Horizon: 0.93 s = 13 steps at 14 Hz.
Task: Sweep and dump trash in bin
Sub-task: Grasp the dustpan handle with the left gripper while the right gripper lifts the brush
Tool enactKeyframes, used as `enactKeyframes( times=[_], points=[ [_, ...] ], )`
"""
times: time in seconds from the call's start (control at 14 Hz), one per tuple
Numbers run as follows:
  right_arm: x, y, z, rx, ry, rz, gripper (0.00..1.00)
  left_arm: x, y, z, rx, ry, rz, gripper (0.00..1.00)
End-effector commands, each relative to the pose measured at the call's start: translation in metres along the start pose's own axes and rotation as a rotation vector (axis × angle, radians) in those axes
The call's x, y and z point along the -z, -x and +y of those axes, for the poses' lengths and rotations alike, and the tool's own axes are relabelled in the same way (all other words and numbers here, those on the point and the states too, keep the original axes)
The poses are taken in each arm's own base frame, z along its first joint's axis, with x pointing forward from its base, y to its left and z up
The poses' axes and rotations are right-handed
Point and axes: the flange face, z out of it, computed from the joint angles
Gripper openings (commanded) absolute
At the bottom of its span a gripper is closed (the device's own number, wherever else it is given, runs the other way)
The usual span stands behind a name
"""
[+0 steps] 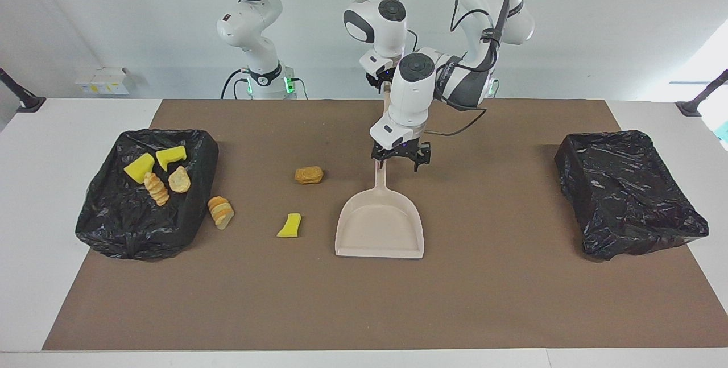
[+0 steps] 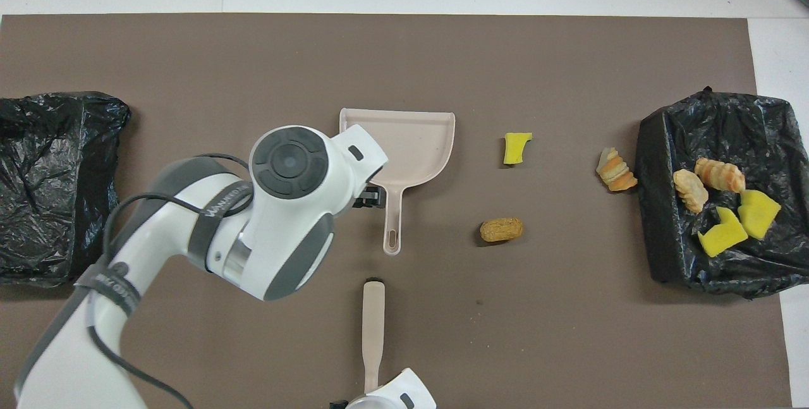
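My left gripper should first lower about 3 cm and move about 3 cm across toward the handle, and then close on it, because my fingers stop beside the near edge of the dustpan handle (image 2: 392, 219) and would miss now.
A beige dustpan (image 1: 380, 226) lies flat mid-table, its handle toward the robots; it also shows in the overhead view (image 2: 404, 143). My left gripper (image 1: 400, 156) is open, low beside the handle, and mostly hidden under its hand from above (image 2: 371, 197). My right gripper (image 1: 380, 79) is closing on a beige brush (image 2: 373, 320) near the robots' edge. On the mat lie an orange-brown lump (image 1: 309, 174), a yellow sponge piece (image 1: 290, 226) and a sliced bread-like lump (image 1: 220, 212). Two yellow wedges (image 1: 139, 168) and two bread lumps (image 1: 179, 179) lie in the black-lined bin (image 1: 114, 231).
The bin with trash stands at the right arm's end of the table (image 2: 663, 257). A second black-lined bin (image 1: 625, 197) stands at the left arm's end (image 2: 50, 175). A brown mat (image 1: 512, 300) covers the table.
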Motion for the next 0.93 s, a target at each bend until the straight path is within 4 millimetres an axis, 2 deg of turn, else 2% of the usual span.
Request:
enactKeyframes(
  times=[0.0,0.07,0.14,0.21,0.29,0.36,0.57,0.64,0.79,0.86],
  points=[
    [-0.004,-0.007,0.001,0.023,-0.036,-0.025,0.42,-0.004,0.0,0.007,0.012,0.023,0.012,1.0],
    [-0.005,-0.009,0.0,0.024,-0.035,-0.026,0.3,-0.005,0.0,0.009,0.019,0.024,0.013,1.0],
    [-0.004,-0.01,-0.003,0.027,-0.039,-0.025,0.06,-0.016,0.004,0.019,0.022,0.021,0.006,1.0],
    [-0.002,-0.014,-0.005,0.025,-0.039,-0.026,0.0,-0.022,0.006,0.026,0.039,0.024,0.01,1.0],
    [0.002,-0.018,-0.008,0.017,-0.039,-0.032,0.0,-0.027,0.006,0.027,0.052,0.023,0.007,1.0],
    [0.003,-0.02,-0.006,0.016,-0.03,-0.038,0.0,-0.024,0.005,0.028,0.053,0.023,0.007,1.0],
    [0.023,-0.038,0.016,0.0,-0.003,-0.075,0.0,-0.028,0.005,0.026,0.056,0.02,0.002,1.0],
    [0.031,-0.047,0.028,0.0,0.003,-0.09,0.0,-0.029,0.005,0.026,0.056,0.02,0.002,0.94],
    [0.05,-0.059,0.049,-0.016,0.004,-0.098,0.0,-0.028,0.005,0.026,0.055,0.021,0.003,0.56],
    [0.055,-0.067,0.059,-0.035,0.012,-0.101,0.0,-0.028,0.005,0.026,0.055,0.021,0.005,0.42]
  ],
)
